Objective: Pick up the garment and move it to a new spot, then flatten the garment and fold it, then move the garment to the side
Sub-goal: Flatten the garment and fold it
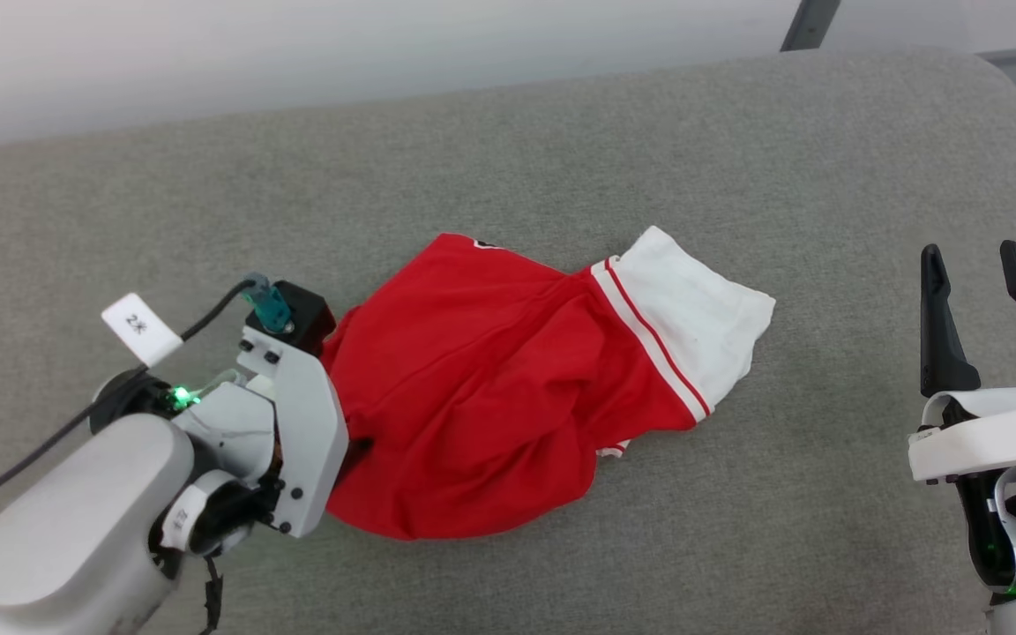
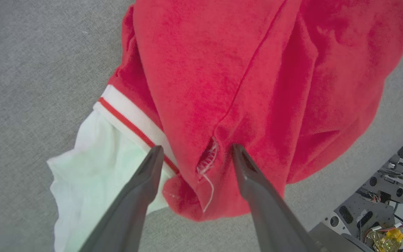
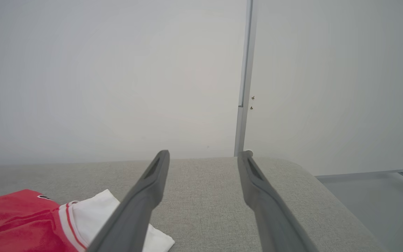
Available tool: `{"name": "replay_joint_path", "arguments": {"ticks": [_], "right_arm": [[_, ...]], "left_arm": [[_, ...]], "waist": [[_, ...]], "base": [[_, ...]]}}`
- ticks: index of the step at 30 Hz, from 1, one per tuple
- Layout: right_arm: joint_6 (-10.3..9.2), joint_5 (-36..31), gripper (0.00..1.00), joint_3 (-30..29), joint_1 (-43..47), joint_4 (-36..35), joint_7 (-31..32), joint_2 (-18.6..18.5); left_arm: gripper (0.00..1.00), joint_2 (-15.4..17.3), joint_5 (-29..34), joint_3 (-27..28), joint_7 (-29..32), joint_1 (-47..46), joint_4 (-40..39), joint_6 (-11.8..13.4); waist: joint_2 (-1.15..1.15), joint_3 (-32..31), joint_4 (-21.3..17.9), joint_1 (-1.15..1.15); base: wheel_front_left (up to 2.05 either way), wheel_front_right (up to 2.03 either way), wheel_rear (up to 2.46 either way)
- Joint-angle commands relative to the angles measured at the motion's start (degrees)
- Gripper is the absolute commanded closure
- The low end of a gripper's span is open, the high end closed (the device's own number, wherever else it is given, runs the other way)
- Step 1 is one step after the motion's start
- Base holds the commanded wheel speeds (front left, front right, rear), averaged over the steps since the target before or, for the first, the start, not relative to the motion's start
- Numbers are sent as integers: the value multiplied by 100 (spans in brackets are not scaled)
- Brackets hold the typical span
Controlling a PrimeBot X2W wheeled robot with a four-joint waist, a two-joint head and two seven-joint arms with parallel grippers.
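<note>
The left gripper pinches the garment by its raised hem fold with the loose thread (image 2: 208,182) next, since the rest of the red cloth lies slack.
The red garment (image 1: 490,388) lies crumpled on the grey padded surface (image 1: 561,132), one white sleeve (image 1: 693,317) with striped trim spread to its right. My left gripper (image 2: 197,148) is open, its fingers straddling a red hem fold with a loose thread (image 2: 208,182), just above the cloth. A second white sleeve (image 2: 93,164) shows beside the left finger. In the head view the left wrist (image 1: 296,423) covers the garment's left edge and hides the fingers. My right gripper (image 1: 984,273) stands open and empty, well right of the garment (image 3: 12,217). The garment's lettering is mostly hidden.
The padded surface ends in a rounded far right corner (image 1: 1002,97), with floor beyond. A pale wall with a vertical metal strip (image 3: 245,77) stands behind it. A cable with a white tag (image 1: 139,328) trails from the left wrist. Robot base parts (image 2: 380,210) show below the surface's edge.
</note>
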Motion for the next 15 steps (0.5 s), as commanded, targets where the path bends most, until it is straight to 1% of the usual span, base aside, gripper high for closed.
{"name": "replay_joint_path", "arguments": {"ticks": [1, 4, 5, 6, 7, 10, 15], "right_arm": [[-8, 37, 0, -29, -54, 23, -49, -11], [-8, 8, 0, -41, -44, 37, -65, 40], [-8, -4, 0, -45, -42, 40, -64, 50], [-8, -12, 0, -49, -42, 45, -72, 62], [-8, -17, 0, -56, -42, 48, -81, 69], [-8, -22, 0, -67, -42, 61, -95, 88], [-8, -23, 0, -130, -5, 69, -101, 85]], "left_arm": [[0, -57, 35, -24, -29, 24, 43, -32], [0, -97, 26, -76, -46, 24, 159, -99], [23, -128, -31, -71, -30, 41, 220, -103], [78, -133, 2, -108, -49, 18, 244, -194], [100, -171, -8, -85, -111, -5, 298, -197], [100, -214, -76, -60, -84, -94, 411, -262], [100, -162, -142, -9, 56, -261, 323, -279]], "waist": [[0, 68, -71, 0], [0, 94, -105, 0], [0, 100, -112, 0], [0, 108, -120, 0], [0, 115, -123, 0], [0, 125, -130, 0], [0, 131, -117, 0]], "base": [[0, 0, 0], [0, 0, 0], [0, 0, 0], [0, 0, 0], [0, 0, 0], [0, 0, 0], [0, 0, 0]]}}
